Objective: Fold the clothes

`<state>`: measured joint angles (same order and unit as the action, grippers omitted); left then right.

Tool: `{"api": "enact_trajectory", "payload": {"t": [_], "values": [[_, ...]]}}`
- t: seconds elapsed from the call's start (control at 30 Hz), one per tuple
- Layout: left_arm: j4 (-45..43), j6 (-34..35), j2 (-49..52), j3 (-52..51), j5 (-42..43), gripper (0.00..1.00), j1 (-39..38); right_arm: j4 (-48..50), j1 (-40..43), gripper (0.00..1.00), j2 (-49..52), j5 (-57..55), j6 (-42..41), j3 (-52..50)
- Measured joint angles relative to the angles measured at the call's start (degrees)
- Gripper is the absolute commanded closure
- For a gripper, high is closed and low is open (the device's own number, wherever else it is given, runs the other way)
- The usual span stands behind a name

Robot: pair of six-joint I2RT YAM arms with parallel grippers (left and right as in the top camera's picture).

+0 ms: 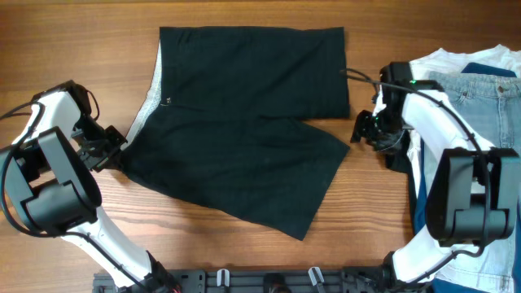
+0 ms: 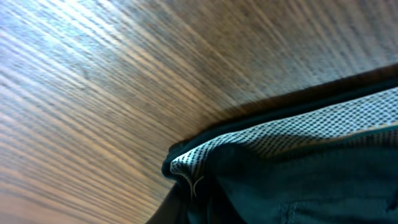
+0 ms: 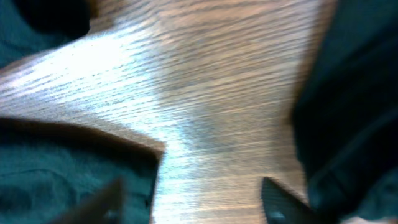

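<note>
My right gripper should next grab the black shorts' near leg at its hem's near corner [image 1: 302,233]. Then it can fold the near leg over the far leg.
The black shorts [image 1: 244,122] lie spread flat on the wooden table, with the grey speckled waistband [image 1: 149,102] at the left and the two legs pointing right. My left gripper [image 1: 116,152] is at the waistband's near corner and shut on it. In the left wrist view that corner [image 2: 186,165] sits just above the wood. My right gripper [image 1: 364,129] is open and empty beside the legs' right edge. In the right wrist view its fingers [image 3: 193,202] straddle bare wood, with the shorts' hem [image 3: 62,174] at the left.
Light blue jeans [image 1: 480,89] lie on a white shirt [image 1: 440,61] at the right edge, under and behind my right arm. A dark cloth [image 1: 399,156] lies by that arm's base. Bare wood lies in front of the shorts.
</note>
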<state>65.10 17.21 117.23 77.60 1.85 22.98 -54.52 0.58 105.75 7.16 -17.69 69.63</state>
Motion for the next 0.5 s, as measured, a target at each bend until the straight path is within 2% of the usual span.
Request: {"api": "enact_trajectory", "payload": {"t": [0.2, 0.33, 0.5], "values": [[-0.2, -0.15, 0.02, 0.0, 2.12, 0.82, -1.99, -13.38, -1.16, 0.23, -0.02, 9.46, 6.97, 1.18], [-0.42, -0.15, 0.15, -0.02, 2.58, 0.82, -2.47, -15.21, -10.86, 0.24, -0.04, 13.44, 9.6, -2.36], [-0.59, -0.15, 0.22, -0.04, 2.58, 0.82, -2.47, -13.35, -24.41, 0.22, -1.64, 15.1, 6.19, -10.16]]}}
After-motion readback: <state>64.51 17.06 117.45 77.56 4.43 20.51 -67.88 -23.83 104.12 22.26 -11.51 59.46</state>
